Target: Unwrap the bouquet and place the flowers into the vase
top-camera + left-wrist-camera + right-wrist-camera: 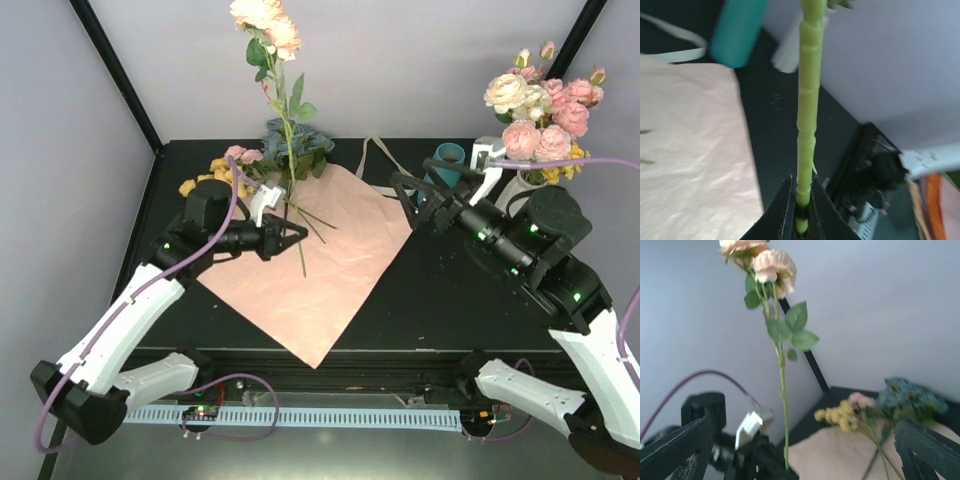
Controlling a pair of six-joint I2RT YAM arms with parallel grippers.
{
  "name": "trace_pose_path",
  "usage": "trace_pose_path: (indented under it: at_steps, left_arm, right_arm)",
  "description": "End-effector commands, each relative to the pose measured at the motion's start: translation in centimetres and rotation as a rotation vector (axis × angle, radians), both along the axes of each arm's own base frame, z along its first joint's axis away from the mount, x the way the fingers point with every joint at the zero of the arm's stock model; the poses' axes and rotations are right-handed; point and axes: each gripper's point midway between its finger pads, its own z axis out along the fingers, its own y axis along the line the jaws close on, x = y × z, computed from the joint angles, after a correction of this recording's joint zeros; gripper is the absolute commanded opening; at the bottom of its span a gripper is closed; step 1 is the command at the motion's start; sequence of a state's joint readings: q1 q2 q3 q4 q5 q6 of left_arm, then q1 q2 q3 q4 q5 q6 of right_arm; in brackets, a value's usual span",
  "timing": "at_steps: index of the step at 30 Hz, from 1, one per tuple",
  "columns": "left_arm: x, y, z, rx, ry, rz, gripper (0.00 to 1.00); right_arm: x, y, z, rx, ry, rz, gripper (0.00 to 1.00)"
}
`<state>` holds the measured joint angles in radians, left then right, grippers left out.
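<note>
The rose above the paper is short of my right gripper and should go about 7 cm back toward my left arm's base and about 5 cm to the right next, before my left gripper releases it; if I opened now, the rose would drop.
The bouquet lies unwrapped: its pink paper is spread flat on the table. Yellow, pink and blue flowers rest at the paper's far edge. My left gripper is shut on the green stem of a pink rose, which stands upright above the paper. The right wrist view shows that rose and the lying flowers. My right gripper hovers open and empty just in front of the teal vase, facing the left gripper. The vase also shows in the left wrist view.
A white vase with bigger pink and cream roses stands at the back right, next to the teal vase. The cream ribbon lies loose behind the paper. Walls close the table on the left and at the back.
</note>
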<state>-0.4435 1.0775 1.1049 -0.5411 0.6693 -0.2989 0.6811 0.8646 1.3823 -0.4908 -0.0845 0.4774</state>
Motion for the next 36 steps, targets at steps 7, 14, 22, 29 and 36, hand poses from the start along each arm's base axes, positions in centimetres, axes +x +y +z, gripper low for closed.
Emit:
trace_pose_path:
  at_steps: [7,14,22,29,36]
  left_arm:
    - [-8.4,-4.0,4.7,-0.143,-0.165,-0.319,0.01]
    - [-10.3,-5.3,3.8,-0.077,-0.181,-0.378,0.02]
    - [-10.1,-6.4,2.3,0.030,-0.215,-0.356,0.02]
    - [-10.0,-7.2,2.1,0.061,-0.258,-0.336,0.02]
    - [-9.6,-7.0,0.8,0.147,-0.286,-0.304,0.02]
  right_arm:
    - [-1.9,3.3,8.2,-0.040,-0.243,0.204,1.00]
    - [-1.9,4.9,9.4,-0.154,-0.240,0.290,0.98]
    - [0.4,6.1,8.7,-0.144,-0.135,0.263,0.83]
    - [1.7,6.3,7.2,-0.153,-0.068,0.229,0.66]
    - [2.0,6.7,6.9,-0.131,-0.048,0.233,0.44]
